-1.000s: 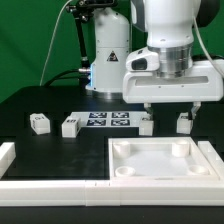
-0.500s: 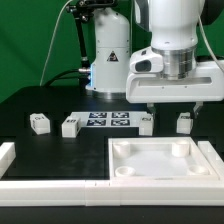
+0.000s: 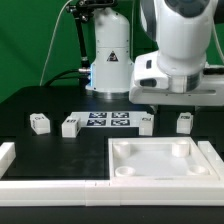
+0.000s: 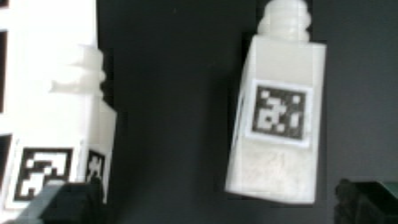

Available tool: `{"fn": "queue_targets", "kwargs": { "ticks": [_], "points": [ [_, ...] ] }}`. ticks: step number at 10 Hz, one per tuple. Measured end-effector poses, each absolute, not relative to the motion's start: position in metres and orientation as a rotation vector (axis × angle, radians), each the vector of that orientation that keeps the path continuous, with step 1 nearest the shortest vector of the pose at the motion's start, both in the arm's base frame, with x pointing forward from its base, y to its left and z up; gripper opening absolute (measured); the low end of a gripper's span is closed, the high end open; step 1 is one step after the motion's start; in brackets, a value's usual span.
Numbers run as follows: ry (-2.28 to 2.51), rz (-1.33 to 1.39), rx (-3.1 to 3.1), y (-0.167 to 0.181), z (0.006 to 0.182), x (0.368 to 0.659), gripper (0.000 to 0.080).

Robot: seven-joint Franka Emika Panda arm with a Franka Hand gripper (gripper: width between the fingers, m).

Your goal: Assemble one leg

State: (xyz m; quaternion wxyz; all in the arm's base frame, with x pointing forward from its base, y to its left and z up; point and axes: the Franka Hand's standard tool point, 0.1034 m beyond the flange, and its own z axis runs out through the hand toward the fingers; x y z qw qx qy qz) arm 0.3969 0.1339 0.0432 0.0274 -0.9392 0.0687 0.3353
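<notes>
My gripper picks up the leg by its tagged body (image 3: 184,125) (image 4: 278,115) next, so the leg's narrow round end stays free to enter the tray's corner.
Several small white tagged legs lie on the black table in the exterior view. Two of them, one leg (image 3: 146,123) and another leg (image 3: 184,121), lie under my gripper (image 3: 172,103), which hangs above them. In the wrist view the tagged leg (image 4: 279,110) lies lengthwise just ahead of the gap between my fingertips (image 4: 365,203), and a second leg (image 4: 80,130) lies to one side. My gripper (image 4: 217,205) is open and empty. The large white tray (image 3: 118,165) sits at the front.
Two more legs (image 3: 38,123) (image 3: 70,126) lie toward the exterior view's left. The marker board (image 3: 105,119) lies behind the tray. A white rail (image 3: 8,152) borders the front left. The robot base (image 3: 108,55) stands at the back.
The arm has shifted toward the exterior view's right. The fingers still hang above the two legs. No part has moved.
</notes>
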Motion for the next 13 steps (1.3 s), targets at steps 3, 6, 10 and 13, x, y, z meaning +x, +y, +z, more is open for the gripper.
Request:
{"fn": "queue_targets", "kwargs": {
  "ticks": [3,6,10,13],
  "points": [
    [0.178,1.396,-2.754,0.139,0.042,0.385,0.0649],
    [0.167,1.435,-2.735,0.146,0.027,0.38,0.0649],
    [0.163,1.423,-2.76,0.158,0.01,0.373,0.0649],
    [0.157,1.435,-2.759,0.16,0.008,0.37,0.0649]
  ]
}}
